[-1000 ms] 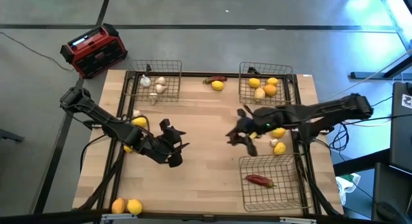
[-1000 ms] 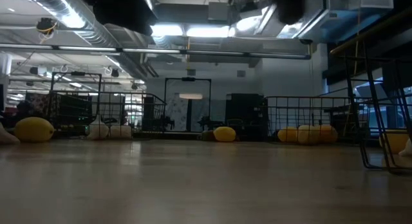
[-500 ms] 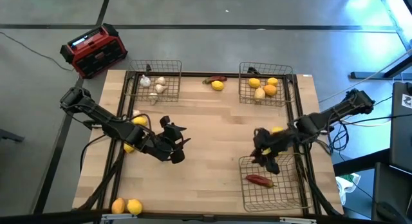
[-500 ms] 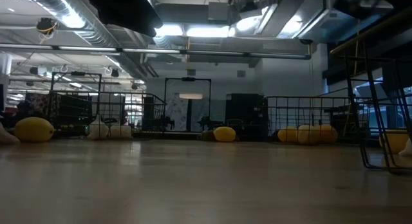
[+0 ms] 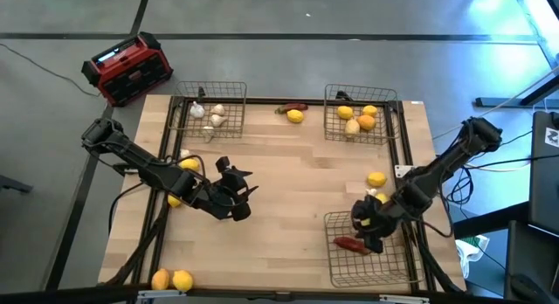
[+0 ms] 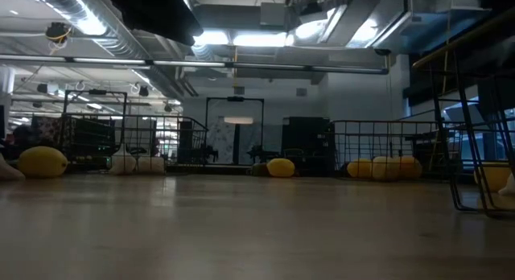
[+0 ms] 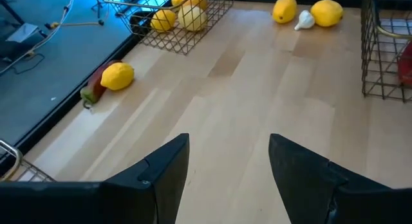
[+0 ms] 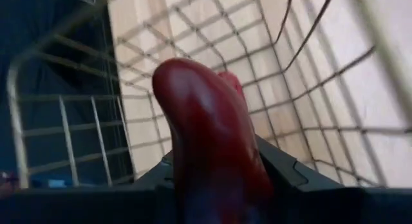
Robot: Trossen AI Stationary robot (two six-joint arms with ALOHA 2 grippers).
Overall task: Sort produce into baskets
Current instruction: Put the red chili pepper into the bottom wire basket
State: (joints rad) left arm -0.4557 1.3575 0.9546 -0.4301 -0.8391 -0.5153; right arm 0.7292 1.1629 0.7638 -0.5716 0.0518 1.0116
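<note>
My right gripper stays closed on the dark red pepper (image 8: 209, 121) for now and should lower about 6 cm before letting go, until it is near the wire basket's mesh bottom; in the right wrist view the pepper hangs above that bottom.
My right gripper (image 5: 367, 230) hangs over the near right wire basket (image 5: 397, 269), shut on a long dark red pepper (image 8: 206, 127). In the high view the gripper hides that pepper. Another red pepper (image 5: 350, 244) lies on this basket's floor. My left gripper (image 5: 240, 199) is open and empty above the bare table left of centre; its fingers show apart in the left wrist view (image 7: 228, 166). The far left basket (image 5: 229, 87) holds whitish bulbs (image 5: 214, 114). The far right basket (image 5: 332, 96) holds yellow and orange fruits (image 5: 358, 119). My right gripper pinches the dark red pepper between its two fingers, by the end nearest the wrist (image 8: 196, 179). The rest of the pepper sticks out forward past the fingertips. The fingers slant down into the basket, and the pepper hangs clear above the mesh floor (image 8: 283, 108).
Loose on the table: a lemon (image 5: 295, 116) with a red pepper (image 5: 293, 107) at the far edge, two lemons (image 5: 376, 179) and a bulb (image 5: 382, 199) on the right, lemons (image 5: 188, 165) by the left arm, and an orange (image 5: 160, 279) with a lemon (image 5: 182, 280) near left. A red and black box (image 5: 127, 68) stands beyond the far left corner.
My right gripper has carried the red pepper from the middle of the table toward the near right, and now stands over the near right basket. The pepper in that basket has stayed where it was. My left gripper has kept about still and open.
</note>
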